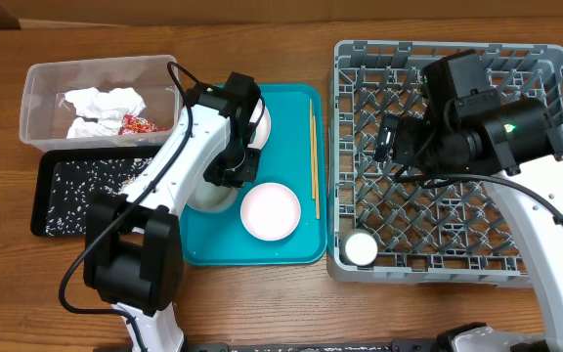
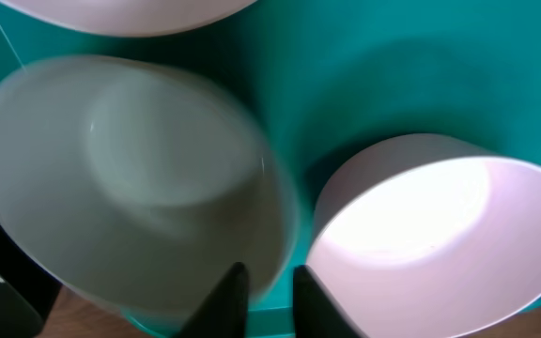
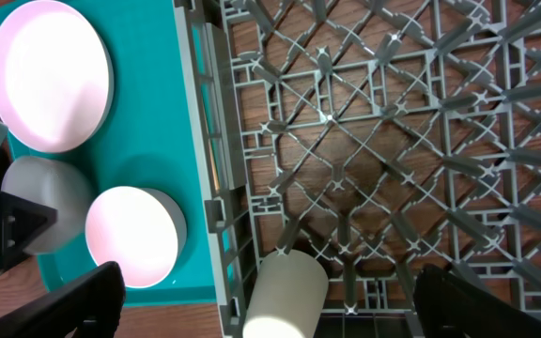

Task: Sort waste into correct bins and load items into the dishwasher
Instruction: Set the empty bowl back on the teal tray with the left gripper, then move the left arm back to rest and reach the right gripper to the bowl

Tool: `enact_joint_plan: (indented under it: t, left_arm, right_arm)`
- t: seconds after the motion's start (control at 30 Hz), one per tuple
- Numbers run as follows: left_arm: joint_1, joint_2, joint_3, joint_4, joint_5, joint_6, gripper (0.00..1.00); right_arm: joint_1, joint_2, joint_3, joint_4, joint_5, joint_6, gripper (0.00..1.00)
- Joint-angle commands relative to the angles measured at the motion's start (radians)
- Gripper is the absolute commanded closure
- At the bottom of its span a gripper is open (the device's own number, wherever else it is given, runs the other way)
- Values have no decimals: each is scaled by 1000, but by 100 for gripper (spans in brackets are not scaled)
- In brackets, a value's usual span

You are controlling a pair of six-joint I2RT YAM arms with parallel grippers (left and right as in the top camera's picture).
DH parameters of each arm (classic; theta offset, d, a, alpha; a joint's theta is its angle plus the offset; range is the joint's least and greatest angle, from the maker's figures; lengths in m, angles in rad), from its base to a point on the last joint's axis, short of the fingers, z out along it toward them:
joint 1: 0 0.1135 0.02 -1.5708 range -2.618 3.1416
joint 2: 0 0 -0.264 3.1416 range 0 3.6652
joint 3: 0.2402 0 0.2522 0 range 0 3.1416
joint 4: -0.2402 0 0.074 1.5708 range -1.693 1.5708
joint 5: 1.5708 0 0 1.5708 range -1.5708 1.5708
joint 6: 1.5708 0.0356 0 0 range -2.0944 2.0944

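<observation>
I should load the bowl tipped on edge, so I need to grab the shaded white bowl's rim [image 1: 235,199] next with my right gripper, on the side facing the dish rack [image 1: 457,269].
My left gripper [image 2: 272,299] is over the teal tray [image 1: 296,249], its fingers shut on the rim of a shaded white bowl [image 2: 130,178], also seen from overhead [image 1: 213,198]. A second white bowl [image 1: 270,210] sits beside it [image 2: 421,235]. The white plate [image 3: 50,75] lies further back on the tray. The chopsticks [image 1: 314,156] lie along the tray's right side. My right gripper [image 3: 275,314] is open and empty above the grey dish rack [image 1: 457,269], well behind the small white cup [image 1: 360,249] in the rack's front left corner.
The clear tub [image 1: 37,88] at the back left holds white napkins [image 1: 96,103] and the red wrapper [image 1: 140,124]. The black tray [image 1: 47,220] in front of it holds rice grains [image 1: 86,186]. Bare wooden table lies along the front edge.
</observation>
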Motion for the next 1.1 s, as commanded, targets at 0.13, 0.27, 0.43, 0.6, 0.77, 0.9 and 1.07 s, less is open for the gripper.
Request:
enact_joint_plan:
  t: [0.13, 0.27, 0.43, 0.6, 0.77, 0.9, 1.07]
  left_arm:
    - [2, -3, 3, 0, 54, -4, 64]
    - [39, -3, 105, -61, 61, -4, 65]
    - [148, -3, 390, -227, 72, -4, 63]
    - [332, -3, 724, -399, 72, 26, 60]
    - [451, -3, 813, -419, 72, 26, 21]
    - [489, -2, 803, -418, 67, 26, 0]
    - [493, -1, 803, -400, 67, 26, 0]
  right_arm:
    - [2, 0, 11, 14, 1, -8, 0]
    - [9, 2, 10, 87, -59, -8, 0]
    - [82, 37, -2, 237, -131, -8, 0]
    - [235, 167, -2, 369, -149, -8, 0]
    - [355, 318, -2, 477, -167, -34, 4]
    - [410, 415, -2, 529, -167, -36, 13]
    - [454, 511, -2, 620, -198, -60, 22]
